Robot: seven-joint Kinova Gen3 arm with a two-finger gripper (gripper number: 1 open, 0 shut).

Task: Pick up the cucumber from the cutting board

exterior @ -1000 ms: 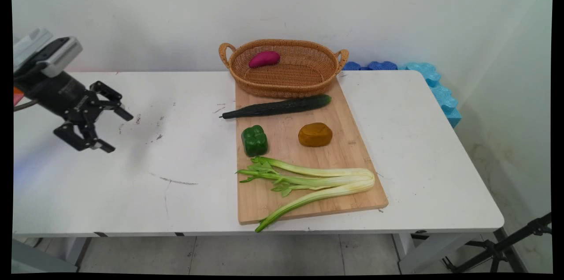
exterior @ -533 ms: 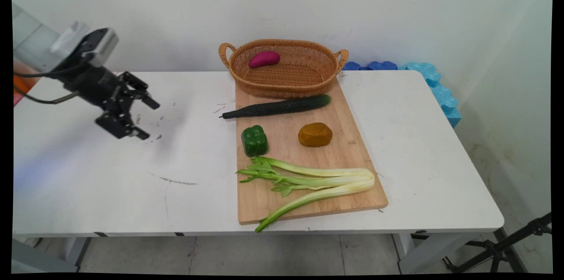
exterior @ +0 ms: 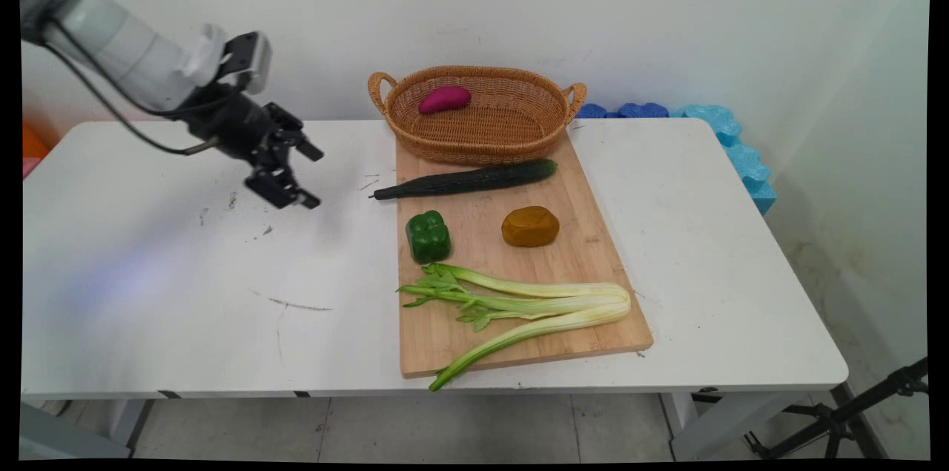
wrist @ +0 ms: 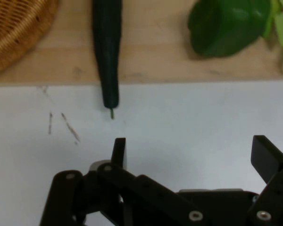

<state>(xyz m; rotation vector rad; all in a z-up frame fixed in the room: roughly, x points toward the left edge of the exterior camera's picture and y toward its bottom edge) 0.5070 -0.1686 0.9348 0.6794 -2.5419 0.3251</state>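
Observation:
The cucumber should go in the wicker basket point(exterior: 503, 115), so my gripper will next grab it by the narrower part near its stem end point(exterior: 422, 186).
My black gripper point(exterior: 313, 177) hangs open and empty above the white table point(exterior: 185, 293), left of the wooden cutting board point(exterior: 586, 263). Nearest to it is the stem end of a long dark cucumber point(exterior: 467, 179), which lies across the board's far part. In the hand view the cucumber point(wrist: 107, 52) points toward my open gripper point(wrist: 191, 153), with a green bell pepper point(wrist: 226, 26) at the upper right. On the board also lie the bell pepper point(exterior: 428, 236), a brown potato point(exterior: 530, 226) and celery stalks point(exterior: 534, 304).
A wicker basket point(exterior: 511, 130) stands at the board's far end with a purple sweet potato point(exterior: 444, 99) inside; its edge shows as wicker basket point(wrist: 14, 33) in the hand view. Blue foam pieces point(exterior: 734, 145) line the table's far right corner. Scuff marks point(exterior: 289, 302) dot the tabletop.
The arm has swung right and farther back across the table, bringing the open gripper closer to the cucumber's stem end. Nothing on the board has moved.

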